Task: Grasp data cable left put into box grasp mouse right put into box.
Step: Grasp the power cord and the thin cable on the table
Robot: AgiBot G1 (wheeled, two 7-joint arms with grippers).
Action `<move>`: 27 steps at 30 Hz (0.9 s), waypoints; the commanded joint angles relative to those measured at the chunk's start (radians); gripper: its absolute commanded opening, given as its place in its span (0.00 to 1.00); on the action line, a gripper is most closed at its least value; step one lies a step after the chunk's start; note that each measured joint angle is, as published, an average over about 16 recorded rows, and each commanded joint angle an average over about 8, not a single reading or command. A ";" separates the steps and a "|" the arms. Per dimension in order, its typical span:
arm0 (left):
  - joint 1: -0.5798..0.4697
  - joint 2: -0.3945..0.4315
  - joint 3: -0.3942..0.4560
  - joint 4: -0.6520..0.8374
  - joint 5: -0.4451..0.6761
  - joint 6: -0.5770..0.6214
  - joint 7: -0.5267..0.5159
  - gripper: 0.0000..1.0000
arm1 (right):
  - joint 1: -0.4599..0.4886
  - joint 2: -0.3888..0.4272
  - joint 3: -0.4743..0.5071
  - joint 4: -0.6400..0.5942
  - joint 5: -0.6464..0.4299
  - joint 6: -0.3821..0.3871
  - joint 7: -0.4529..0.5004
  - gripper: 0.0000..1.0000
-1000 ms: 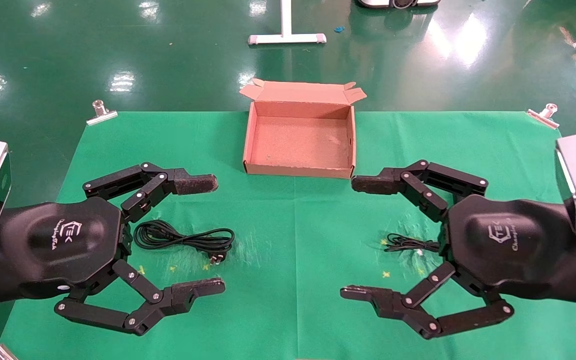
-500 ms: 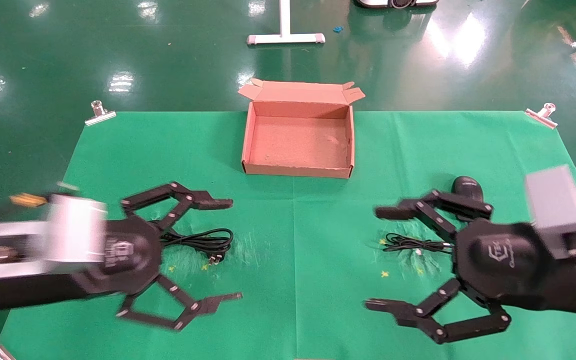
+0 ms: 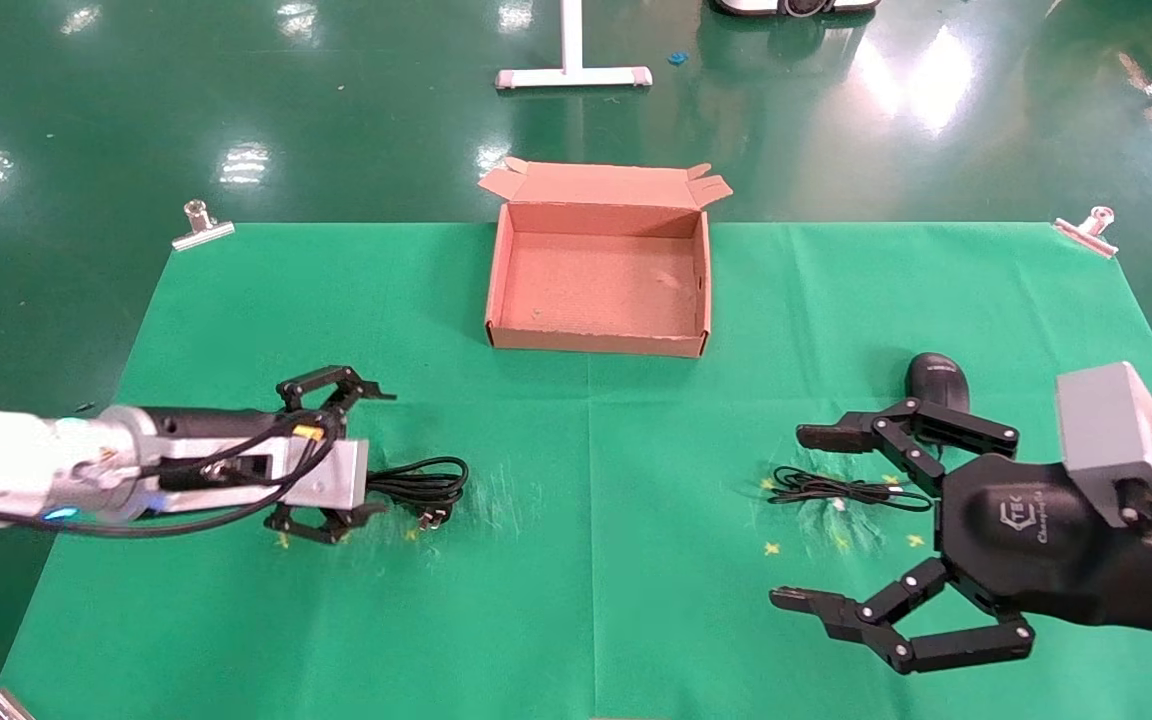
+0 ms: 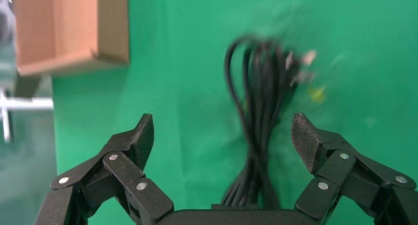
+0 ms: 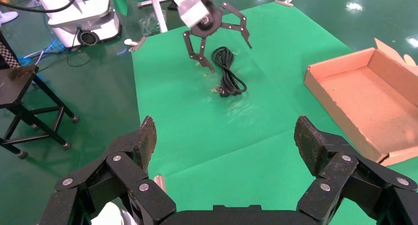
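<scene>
I will next use my right gripper to grab the mouse's thin cord by the coiled bundle (image 3: 842,488), so that I can put the mouse into the box (image 3: 596,340).
The power cable (image 3: 416,485) lies coiled on the green cloth at the left, its pronged plug toward the middle. My left gripper (image 3: 348,458) is low over the cable's left end, open, and its fingers (image 4: 305,141) straddle the cable (image 4: 259,111) without touching it. The black mouse (image 3: 936,378) sits at the right, with its thin cord (image 3: 826,488) bunched in front of it. My right gripper (image 3: 794,517) hovers open near the cord, holding nothing. The brown box (image 3: 596,340) stands open and empty at the back centre; the box (image 5: 365,101) and the cable (image 5: 227,72) also show in the right wrist view.
Metal clips (image 3: 201,225) (image 3: 1086,230) pin the cloth's far corners. A white stand base (image 3: 573,77) is on the floor behind the box. A dark stool (image 5: 19,87) and a white machine (image 5: 79,18) stand beyond the table's left side.
My left arm has dropped and turned so the open gripper is down over the cable's left end. My right gripper has drawn back to the right, uncovering the mouse.
</scene>
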 commanded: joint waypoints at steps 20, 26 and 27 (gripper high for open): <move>-0.018 0.064 0.039 -0.002 0.185 0.013 -0.240 1.00 | -0.027 0.015 0.002 0.046 -0.004 0.030 0.017 1.00; -0.010 0.079 0.043 -0.004 0.217 -0.010 -0.264 1.00 | -0.021 0.016 -0.003 0.052 -0.012 0.029 0.027 1.00; -0.009 0.081 0.043 -0.004 0.220 -0.012 -0.266 1.00 | -0.019 0.016 -0.004 0.052 -0.013 0.028 0.028 1.00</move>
